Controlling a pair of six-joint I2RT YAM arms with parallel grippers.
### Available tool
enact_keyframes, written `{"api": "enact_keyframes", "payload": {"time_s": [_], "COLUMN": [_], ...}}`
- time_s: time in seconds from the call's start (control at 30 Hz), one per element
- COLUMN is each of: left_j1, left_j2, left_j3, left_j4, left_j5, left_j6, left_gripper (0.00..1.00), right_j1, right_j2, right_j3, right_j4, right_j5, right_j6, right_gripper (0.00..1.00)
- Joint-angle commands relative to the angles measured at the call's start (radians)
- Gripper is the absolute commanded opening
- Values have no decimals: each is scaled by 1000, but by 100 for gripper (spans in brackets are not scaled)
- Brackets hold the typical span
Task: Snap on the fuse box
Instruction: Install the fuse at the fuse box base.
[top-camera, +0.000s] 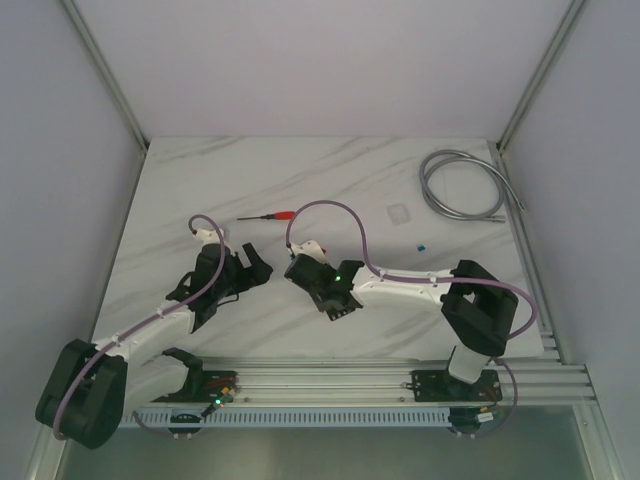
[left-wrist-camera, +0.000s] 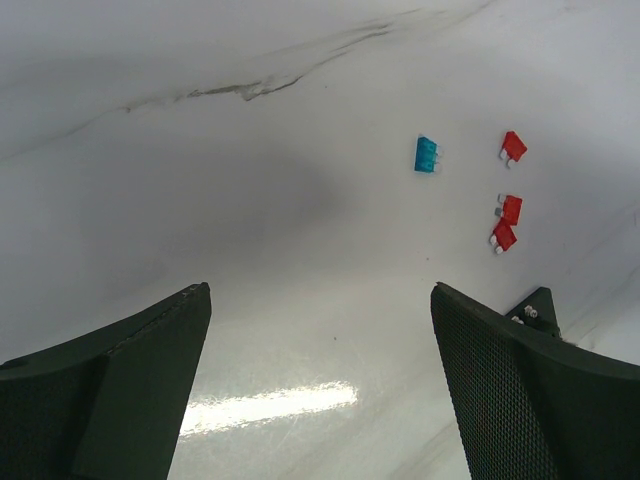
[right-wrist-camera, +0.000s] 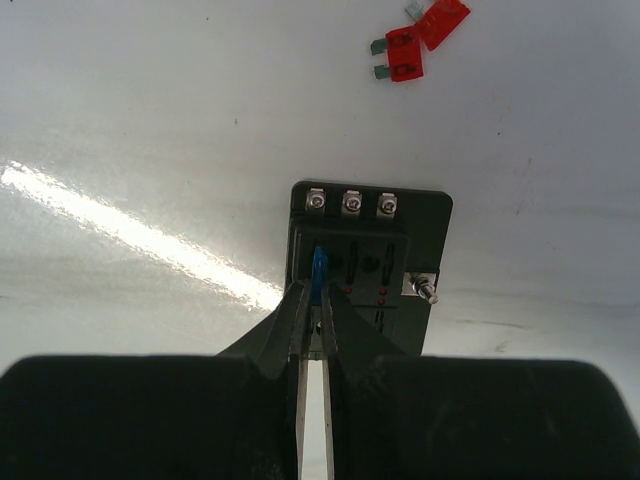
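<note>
My right gripper is ready to let go of the small blue fuse (right-wrist-camera: 318, 268). The fuse is standing upright at the fuse box's end slot, so it would stay in that slot.
The fuse box (right-wrist-camera: 370, 262) is a small black block with slots and three screws along its far edge, lying flat on the white table straight ahead in the right wrist view. My right gripper (right-wrist-camera: 318, 296) is shut on a small blue fuse (right-wrist-camera: 318, 268), which stands at the box's leftmost slot. In the top view the right gripper (top-camera: 295, 272) covers the box. My left gripper (left-wrist-camera: 320, 292) is open and empty above bare table, just left of the right gripper in the top view (top-camera: 252, 263). A black corner with screws (left-wrist-camera: 535, 308) shows at its right.
Loose red fuses (right-wrist-camera: 405, 55) lie beyond the box; they also show in the left wrist view (left-wrist-camera: 510, 210) with a blue fuse (left-wrist-camera: 426, 154). A clear square lid (top-camera: 398, 212), another blue fuse (top-camera: 421, 245), a red-handled screwdriver (top-camera: 275, 215) and a coiled grey cable (top-camera: 465, 185) lie farther back.
</note>
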Motion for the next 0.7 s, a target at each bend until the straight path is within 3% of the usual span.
{"api": "enact_keyframes", "payload": {"time_s": [0.0,0.67], "left_j1": [7,7], "left_j2": [4,8], "left_j3": [-8,-6], "left_j4": [16,19], "left_j5": [11,21], "left_j6": [-7,-9], "left_gripper": [100,100], "right_j1": [7,6], "right_j2": [33,58], "right_j3": [-6,-5], "right_j4": [-2,2], "right_j5": [-14,-15], "right_j6": [6,11], "right_gripper": [0,18]}}
